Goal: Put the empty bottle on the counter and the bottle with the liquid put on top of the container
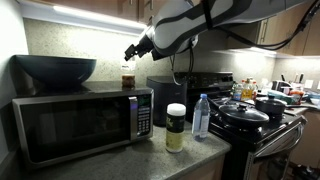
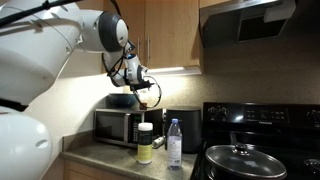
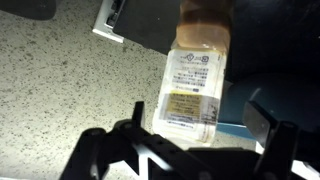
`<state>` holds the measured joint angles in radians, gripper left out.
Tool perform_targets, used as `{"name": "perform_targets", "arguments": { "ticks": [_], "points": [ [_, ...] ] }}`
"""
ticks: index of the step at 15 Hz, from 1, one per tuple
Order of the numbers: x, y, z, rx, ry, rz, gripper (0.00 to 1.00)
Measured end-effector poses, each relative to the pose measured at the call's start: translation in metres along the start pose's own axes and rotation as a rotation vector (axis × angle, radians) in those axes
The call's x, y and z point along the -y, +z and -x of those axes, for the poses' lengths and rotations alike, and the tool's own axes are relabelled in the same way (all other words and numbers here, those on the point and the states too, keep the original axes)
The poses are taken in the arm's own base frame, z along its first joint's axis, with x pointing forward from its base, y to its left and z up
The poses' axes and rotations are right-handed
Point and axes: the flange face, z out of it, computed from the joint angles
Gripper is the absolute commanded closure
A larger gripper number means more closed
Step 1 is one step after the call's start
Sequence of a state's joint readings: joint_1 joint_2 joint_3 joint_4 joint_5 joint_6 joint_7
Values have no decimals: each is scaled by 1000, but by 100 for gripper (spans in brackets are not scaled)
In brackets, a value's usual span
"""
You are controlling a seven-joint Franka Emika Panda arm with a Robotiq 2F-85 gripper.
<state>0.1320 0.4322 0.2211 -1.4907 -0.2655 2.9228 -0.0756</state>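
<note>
Next, my gripper grabs the bottle with the liquid [image 1: 127, 78] by its upper end, so its amber-brown base stays free to stand on the container.
The bottle with the liquid [image 1: 127, 78], small and clear with an amber-brown lower part, stands on top of the microwave [image 1: 80, 120]. My gripper [image 1: 133, 50] hovers just above it, open and apart from it. In the wrist view the labelled bottle [image 3: 195, 75] lies between my spread fingers [image 3: 200, 118], untouched. The empty bottle [image 1: 201, 117] with its blue cap stands on the speckled counter [image 1: 150, 162], beside the container [image 1: 175, 127] with its white lid. In an exterior view the gripper [image 2: 140, 80], container [image 2: 145, 142] and empty bottle [image 2: 174, 143] also show.
A dark bowl [image 1: 55, 68] sits on the microwave, left of the small bottle. A black stove [image 1: 262, 128] with a lidded pan [image 1: 243, 114] stands to the right of the counter. Cabinets hang overhead.
</note>
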Motion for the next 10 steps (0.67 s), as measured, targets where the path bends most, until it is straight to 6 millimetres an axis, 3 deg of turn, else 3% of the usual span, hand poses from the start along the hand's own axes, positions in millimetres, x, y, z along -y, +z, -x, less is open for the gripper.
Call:
{"name": "perform_targets", "arguments": {
  "ticks": [2, 3, 10],
  "points": [
    [-1, 4, -7, -25, -34, -23, 0],
    [-1, 5, -11, -38, -52, -35, 20],
    [-11, 16, -28, -117, -119, -101, 66]
  ]
}}
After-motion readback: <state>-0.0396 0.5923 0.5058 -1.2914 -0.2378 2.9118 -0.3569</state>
